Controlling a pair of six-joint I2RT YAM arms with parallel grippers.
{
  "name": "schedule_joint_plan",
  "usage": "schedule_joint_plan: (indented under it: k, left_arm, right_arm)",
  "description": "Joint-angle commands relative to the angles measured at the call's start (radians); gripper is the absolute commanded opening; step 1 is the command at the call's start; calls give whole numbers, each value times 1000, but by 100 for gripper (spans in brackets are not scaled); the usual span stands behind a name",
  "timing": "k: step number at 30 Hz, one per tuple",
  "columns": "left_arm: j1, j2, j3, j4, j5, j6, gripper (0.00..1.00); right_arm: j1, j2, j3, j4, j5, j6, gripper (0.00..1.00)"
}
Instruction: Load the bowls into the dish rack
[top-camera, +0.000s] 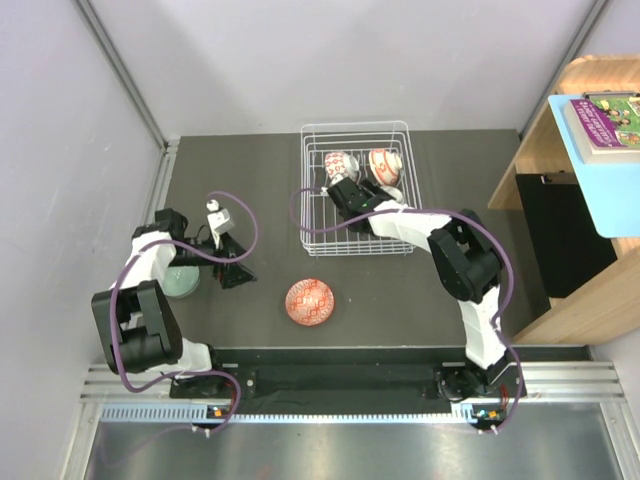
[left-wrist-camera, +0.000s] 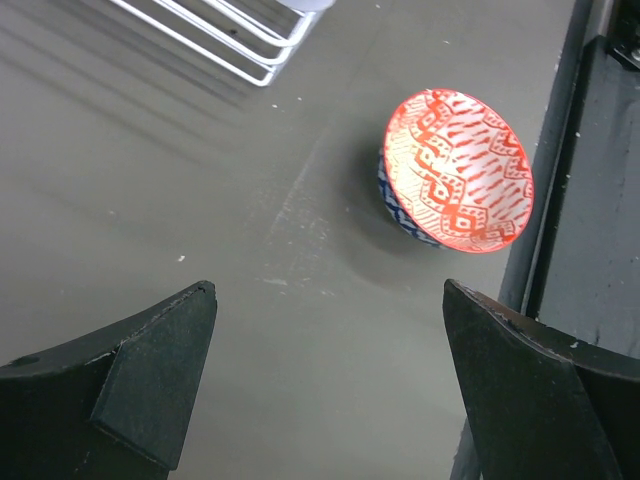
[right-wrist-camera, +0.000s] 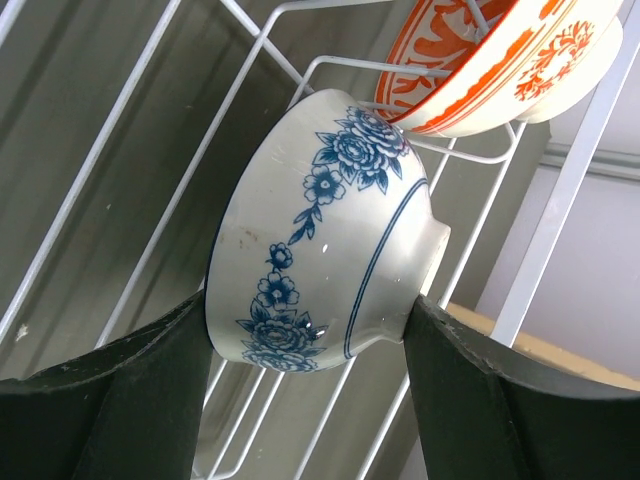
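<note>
The blue-and-white bowl (right-wrist-camera: 320, 230) is resting on its side among the rack's wires next to the orange-red bowl, so my right gripper needs to open now.
The white wire dish rack (top-camera: 320, 243) stands at the back middle of the table. My right gripper (top-camera: 345, 192) reaches into it, shut on a blue-and-white bowl (right-wrist-camera: 320, 230) held on its side, one finger (right-wrist-camera: 150, 380) at the rim and the other at the foot ring. An orange-red bowl (right-wrist-camera: 490, 60) leans in the rack just behind it (top-camera: 385, 162). Another orange-red bowl (top-camera: 311, 302) sits upright on the table, seen ahead and right of my left gripper (left-wrist-camera: 328, 290). That gripper (top-camera: 237, 265) is open and empty. A pale green bowl (top-camera: 182, 283) lies under the left arm.
A wooden shelf unit (top-camera: 575, 230) with a book on top stands at the right. A black rail (top-camera: 350, 380) runs along the near table edge, also at the right side of the left wrist view (left-wrist-camera: 590, 200). The rack's corner (left-wrist-camera: 262, 62) shows at the upper left there.
</note>
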Motion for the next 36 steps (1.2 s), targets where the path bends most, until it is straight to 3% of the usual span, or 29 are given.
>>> schedule_joint_plan:
  k: [1,10,23,26,30,36]
  left_arm:
    - [-2,-13,5,-100,48,117,99]
    - [-2,-8,15,-128,50,144,99]
    - [-11,39,11,-149,62,192,99]
    - [-38,61,-4,-39,42,91,99]
    - [-112,39,-49,192,-48,-169,99]
    - [-296,-37,-116,473,-214,-424,99]
  right_arm:
    - [14,29,46,19,-31,-18,58]
    - [37,25,48,8,-36,-27,85]
    - [75,-51,86,-56,-142,6,91]
    - [77,-84,115,-81,-173,20,91]
    - [77,-143,136,-104,-240,34,91]
    - [66,-250,147,-107,-306,52,92]
